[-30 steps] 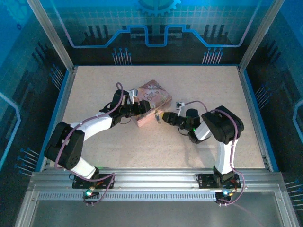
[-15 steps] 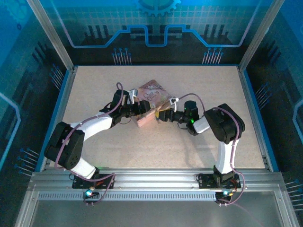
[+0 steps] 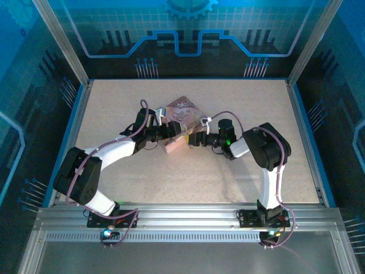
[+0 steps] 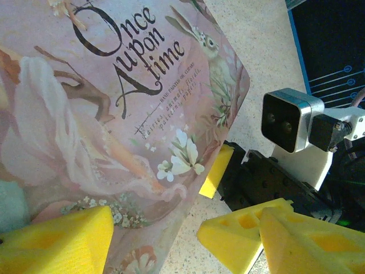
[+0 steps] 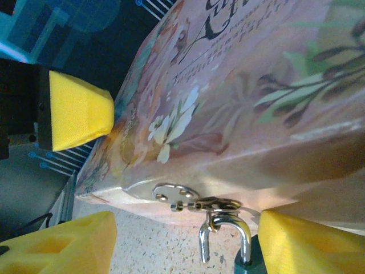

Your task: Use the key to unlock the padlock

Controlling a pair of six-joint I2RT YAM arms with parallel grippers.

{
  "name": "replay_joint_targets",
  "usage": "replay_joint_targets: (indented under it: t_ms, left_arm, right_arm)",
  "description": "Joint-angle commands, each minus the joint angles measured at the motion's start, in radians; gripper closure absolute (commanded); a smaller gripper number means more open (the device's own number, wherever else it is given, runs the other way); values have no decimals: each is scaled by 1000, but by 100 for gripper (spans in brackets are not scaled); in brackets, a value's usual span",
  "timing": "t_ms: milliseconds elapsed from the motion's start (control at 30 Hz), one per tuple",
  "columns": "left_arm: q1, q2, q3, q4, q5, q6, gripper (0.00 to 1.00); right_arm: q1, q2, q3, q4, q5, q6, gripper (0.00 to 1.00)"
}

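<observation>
Next, my right gripper grabs the padlock point(image 5: 251, 260) by its chrome shackle, which is already open and so can be unhooked from the hasp.
The padlock point(image 5: 246, 264) is a small teal body with a chrome shackle point(image 5: 227, 228). The shackle hangs in the hasp point(image 5: 197, 202) on the side of the pink picture-lidded box point(image 3: 183, 114). One leg of the shackle stands free of the body. My right gripper point(image 5: 182, 251) is open, its yellow fingers point(image 5: 308, 245) either side of the hasp and the padlock next to the right one. My left gripper point(image 4: 154, 245) is open at the box's near edge point(image 4: 188, 228), one finger point(image 4: 57, 242) over the lid. The key is hidden.
The box point(image 4: 114, 114) lies mid-table on the speckled top point(image 3: 171, 177). Both arms meet at its near edge, the right wrist camera point(image 4: 288, 117) close beside my left fingers. Blue rails point(image 3: 71, 134) and dark walls printed with blue circuit patterns frame the table.
The right arm has swung left, from a little way off up to the box's hasp. Its jaws have widened. The left arm and the box have stayed put.
</observation>
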Motion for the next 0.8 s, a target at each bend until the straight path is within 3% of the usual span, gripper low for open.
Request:
replay_joint_targets:
  t_ms: [0, 500, 767]
  left_arm:
    - [-11, 4, -10, -113, -15, 2, 30]
    - [-11, 3, -9, -115, -15, 2, 30]
    - [-11, 9, -3, -122, -21, 6, 30]
  right_arm:
    - [11, 21, 11, 42, -58, 20, 36]
    - [-1, 9, -45, 126, -98, 41, 54]
    - [-8, -6, -74, 108, -121, 10, 56]
